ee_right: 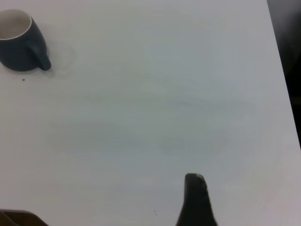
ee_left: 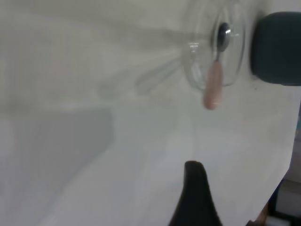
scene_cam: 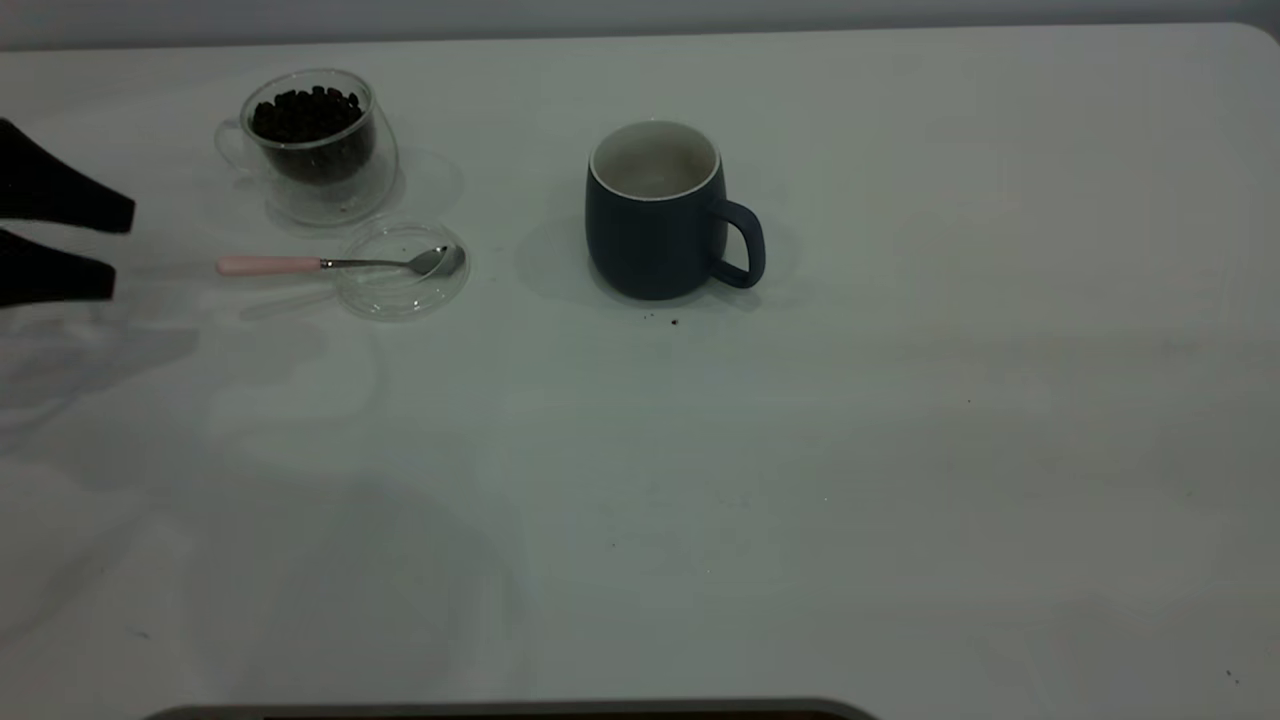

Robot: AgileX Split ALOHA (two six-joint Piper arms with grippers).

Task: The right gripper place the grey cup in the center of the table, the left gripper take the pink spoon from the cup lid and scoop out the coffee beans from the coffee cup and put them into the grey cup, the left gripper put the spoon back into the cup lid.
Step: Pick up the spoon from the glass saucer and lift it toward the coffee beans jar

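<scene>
I should pick up the spoon by its pink handle (scene_cam: 269,265) next, with my left gripper. Then the spoon's bowl (scene_cam: 428,260) stays free to scoop out the coffee beans.
The grey cup (scene_cam: 660,225) stands upright near the middle of the table (scene_cam: 900,450), handle toward the right; it also shows far off in the right wrist view (ee_right: 21,42). The coffee cup (scene_cam: 315,150), with coffee beans (scene_cam: 308,112) inside, stands at the back left. Just in front of it lies the cup lid (scene_cam: 400,270), and the pink spoon (scene_cam: 300,264) rests with its bowl in the lid and its handle pointing left. My left gripper (scene_cam: 118,248) is open at the left edge, in line with the spoon's handle and short of it. Only a black part of my right gripper (ee_right: 194,197) shows, over bare table.
Tiny dark specks (scene_cam: 673,322) lie in front of the grey cup. A dark strip (scene_cam: 500,710) runs along the table's near edge. The table's side edge (ee_right: 282,70) drops off into darkness in the right wrist view.
</scene>
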